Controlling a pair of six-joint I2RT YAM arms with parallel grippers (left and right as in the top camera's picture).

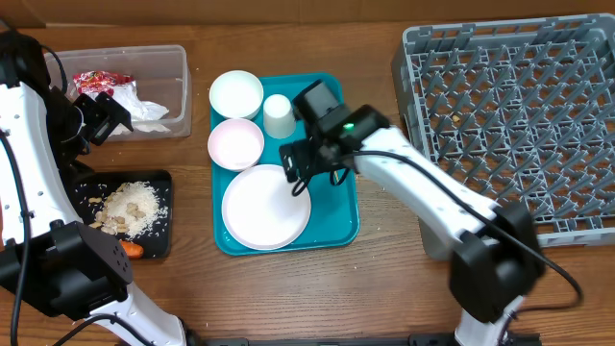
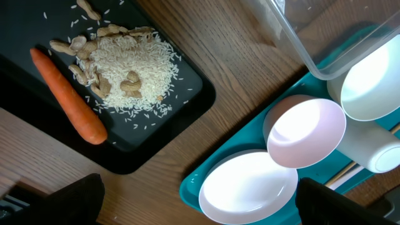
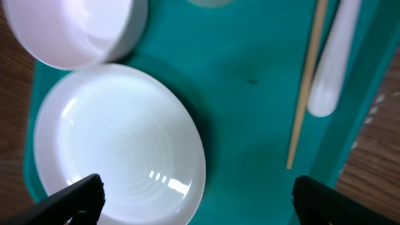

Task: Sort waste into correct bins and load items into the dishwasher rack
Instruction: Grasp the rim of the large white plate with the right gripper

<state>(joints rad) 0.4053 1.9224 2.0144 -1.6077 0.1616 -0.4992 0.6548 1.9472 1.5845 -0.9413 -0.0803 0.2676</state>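
Note:
I need to grab the white plate's rim on the side facing the dishwasher rack (image 1: 519, 125) with my right gripper next. This leaves the white plate's opposite edge free to load.
The grey dishwasher rack (image 1: 519, 125) stands at the right. On the teal tray (image 1: 341, 226) sit a white bowl (image 1: 236, 93), a cup (image 1: 278, 115), a pink bowl (image 1: 235, 142) and a white plate (image 1: 264, 207). My right gripper (image 1: 300, 171) is open and empty above the plate's right edge (image 3: 119, 144). A wooden stick (image 3: 304, 94) and a white fork handle (image 3: 331, 69) lie beside it. My left gripper (image 1: 110, 117) is open and empty between the clear tub (image 1: 178, 91) and the black tray (image 1: 161, 245). The black tray holds rice (image 2: 134, 72) and a carrot (image 2: 67, 95).
The clear tub holds a red wrapper (image 1: 96, 82) and crumpled napkins (image 1: 144, 108). Beige scraps (image 2: 78, 50) lie by the rice. In the left wrist view the pink bowl (image 2: 306, 132), the plate (image 2: 250, 187) and the cup (image 2: 381, 156) show at the right.

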